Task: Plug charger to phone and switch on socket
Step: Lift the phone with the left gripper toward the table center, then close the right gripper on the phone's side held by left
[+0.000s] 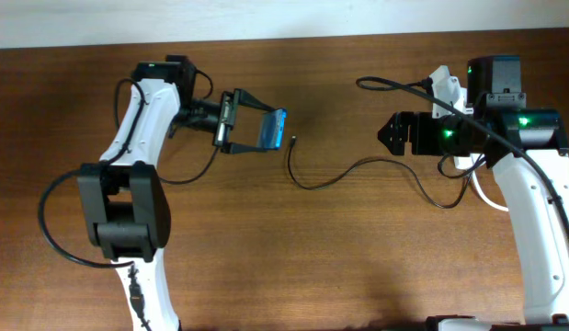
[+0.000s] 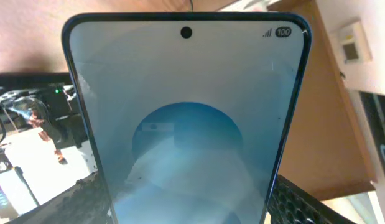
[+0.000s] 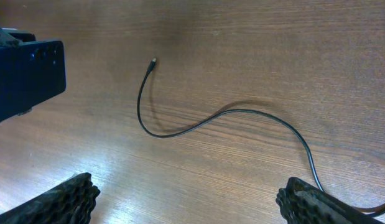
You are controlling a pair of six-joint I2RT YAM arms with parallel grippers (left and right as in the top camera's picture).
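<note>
The robot's right gripper will next hold the phone (image 1: 276, 129) (image 3: 29, 79) across its screen and back, so the phone's top end stays free for the left gripper to grab again for plugging.
My left gripper (image 1: 256, 124) is shut on the phone (image 1: 276, 129), a slim blue-screened handset held off the table by its sides. The phone fills the left wrist view (image 2: 186, 93), with my fingers at its lower edges. The charger's plug tip (image 1: 292, 141) lies on the table just right of the phone, and its thin black cable (image 1: 358, 165) snakes right toward the right arm. In the right wrist view the tip (image 3: 153, 61) and cable (image 3: 242, 112) lie ahead, and the phone's dark back (image 3: 24, 74) is at the left. My right gripper (image 1: 392, 133) (image 3: 189, 199) is open and empty. The socket is mostly hidden under the right arm; a white part (image 1: 446, 90) shows.
The table is brown wood (image 1: 339, 257). A thick white cord (image 1: 486, 193) loops beside the right arm. Black robot cables trail around both arm bases (image 1: 59, 230). A pale wall edge runs along the far side.
</note>
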